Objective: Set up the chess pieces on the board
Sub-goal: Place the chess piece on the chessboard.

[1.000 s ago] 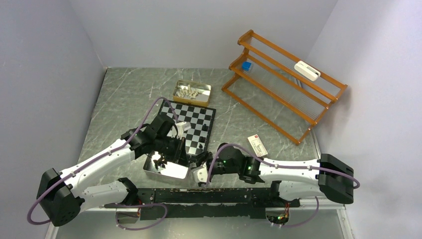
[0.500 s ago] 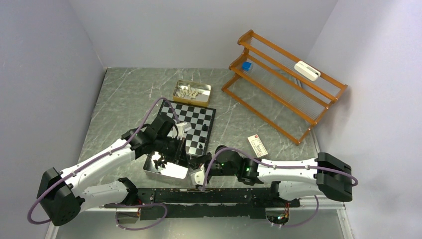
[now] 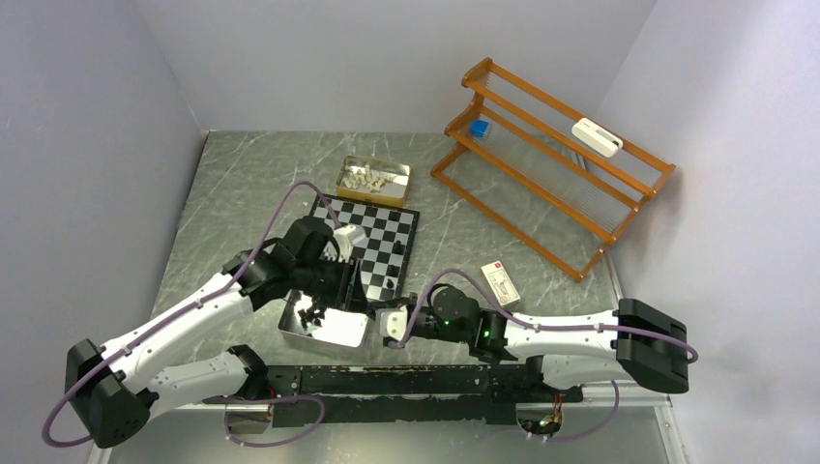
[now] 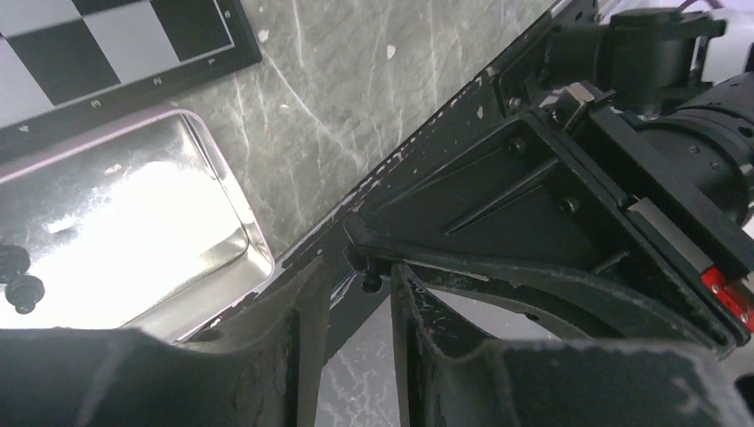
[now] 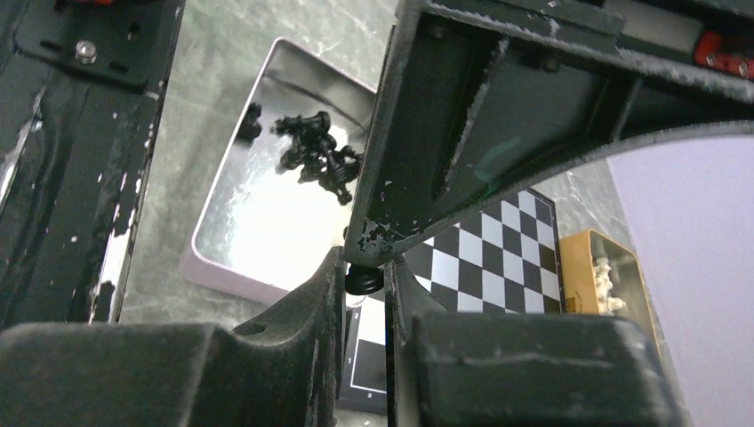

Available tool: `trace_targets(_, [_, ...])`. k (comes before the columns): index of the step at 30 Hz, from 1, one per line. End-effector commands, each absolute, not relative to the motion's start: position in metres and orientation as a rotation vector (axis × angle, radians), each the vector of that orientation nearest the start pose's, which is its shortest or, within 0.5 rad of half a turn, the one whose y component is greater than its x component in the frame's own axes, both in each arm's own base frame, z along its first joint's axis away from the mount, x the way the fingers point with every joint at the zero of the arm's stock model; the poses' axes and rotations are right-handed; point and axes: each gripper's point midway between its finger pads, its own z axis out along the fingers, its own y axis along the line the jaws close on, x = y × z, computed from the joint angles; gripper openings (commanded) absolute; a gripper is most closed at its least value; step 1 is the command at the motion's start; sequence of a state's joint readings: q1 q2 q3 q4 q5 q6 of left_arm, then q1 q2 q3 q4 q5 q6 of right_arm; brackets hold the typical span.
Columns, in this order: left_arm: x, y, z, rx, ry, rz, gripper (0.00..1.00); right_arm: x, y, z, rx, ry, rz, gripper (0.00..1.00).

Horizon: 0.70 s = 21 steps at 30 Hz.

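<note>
I should next take hold of the black chess piece by its small round head [image 4: 372,284] with my left gripper, so its base stays free to stand on the board [image 4: 98,44].
A black chess piece [image 5: 363,280] sits pinched by its base between the fingers of my right gripper [image 5: 363,271], which is shut on it. Its small round head [image 4: 372,283] shows in the gap of my left gripper [image 4: 360,285], whose fingers stand apart on either side. The two grippers meet tip to tip [image 3: 372,307] just off the near edge of the board [image 3: 382,237]. More black pieces [image 5: 316,156] lie in the silver tray [image 3: 334,333]. One black piece [image 3: 387,286] stands on the board's near edge. Cream pieces fill a gold tin [image 3: 372,179].
An orange wire rack [image 3: 556,155] stands at the back right with a blue block [image 3: 479,127] and a white device [image 3: 595,136] on it. A small white and red box [image 3: 500,282] lies right of the board. A black rail [image 3: 406,382] runs along the near edge.
My right gripper has closed on the black piece and my left gripper's fingers are open around it, about to close on it. Both wrists shifted slightly toward the board.
</note>
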State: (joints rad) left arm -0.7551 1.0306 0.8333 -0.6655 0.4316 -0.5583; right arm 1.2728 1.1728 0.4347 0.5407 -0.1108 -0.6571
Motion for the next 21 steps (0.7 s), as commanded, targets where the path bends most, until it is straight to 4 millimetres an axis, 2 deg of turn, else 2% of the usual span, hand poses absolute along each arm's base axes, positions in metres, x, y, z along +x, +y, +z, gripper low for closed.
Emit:
trace_targets(1, [0.148, -0.251, 0.201, 0.415, 2.407, -1.057, 0.37, 0.111, 0.366, 0.187, -1.363, 0.953, 0.653, 0.01])
trace_targets(6, [0.150, -0.255, 0.206, 0.406, 2.358, -1.096, 0.38, 0.119, 0.366, 0.197, -1.271, 1.004, 0.666, 0.01])
trace_targets(13, [0.151, -0.261, 0.200, 0.411, 2.369, -1.121, 0.27, 0.125, 0.371, 0.201, -1.199, 1.082, 0.703, 0.03])
trace_targets(21, [0.156, -0.257, 0.203, 0.364, 2.346, -1.089, 0.29, 0.139, 0.367, 0.203, -1.058, 1.169, 0.710, 0.03])
